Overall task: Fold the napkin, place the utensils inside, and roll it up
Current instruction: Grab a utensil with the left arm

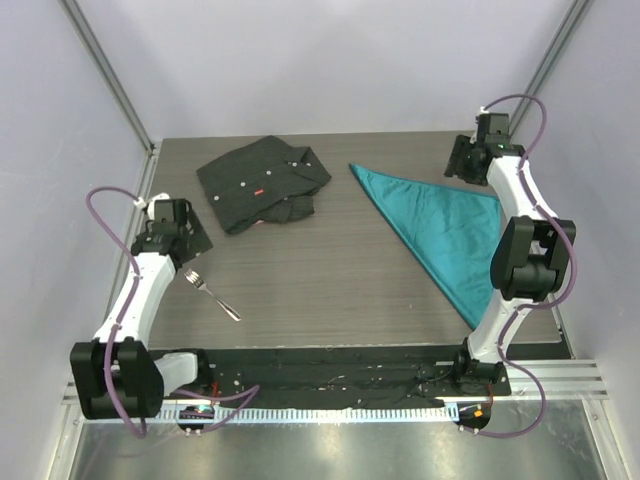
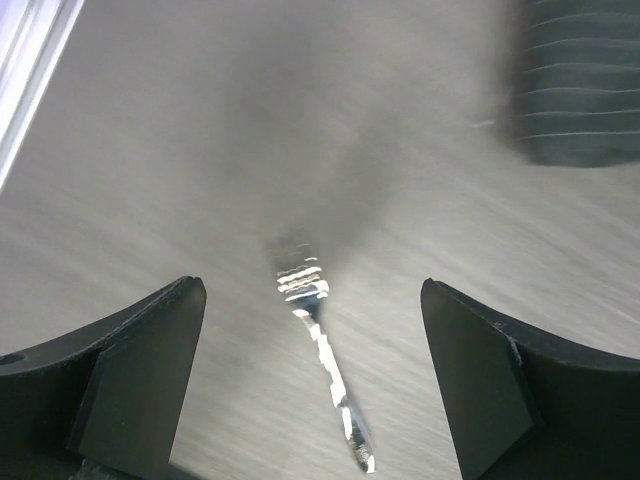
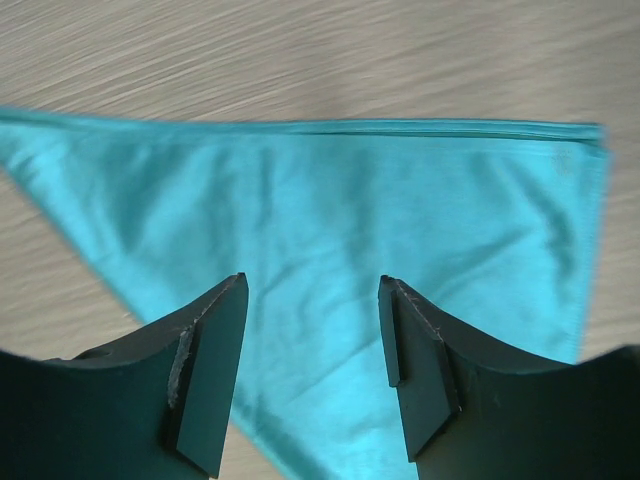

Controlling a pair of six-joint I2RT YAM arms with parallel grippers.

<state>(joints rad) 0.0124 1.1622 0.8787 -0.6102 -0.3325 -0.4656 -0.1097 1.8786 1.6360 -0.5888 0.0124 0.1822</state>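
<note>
My left gripper grips the fork point(image 1: 213, 295) by its tines next, leaving the fork's handle free for my right gripper to grab in a hand over.
The teal napkin point(image 1: 445, 228) lies flat as a folded triangle on the right of the table, one point toward the middle and one toward the near edge. My right gripper point(image 1: 463, 163) hovers above its far right part. In the right wrist view, the gripper point(image 3: 312, 281) is open and holds nothing, with the napkin point(image 3: 330, 200) spread below. The silver fork point(image 1: 213, 295) lies alone on the wood at the near left. My left gripper point(image 1: 188, 245) hangs just behind its tines. From the left wrist, the gripper point(image 2: 312, 286) is wide open, with the fork point(image 2: 322, 350) between and below its jaws, untouched.
A crumpled black buttoned shirt point(image 1: 262, 182) with a small red tag lies at the back left of the table point(image 1: 330, 280). Metal frame posts and pale walls stand close to both sides. The arm bases and cables run along the near edge.
</note>
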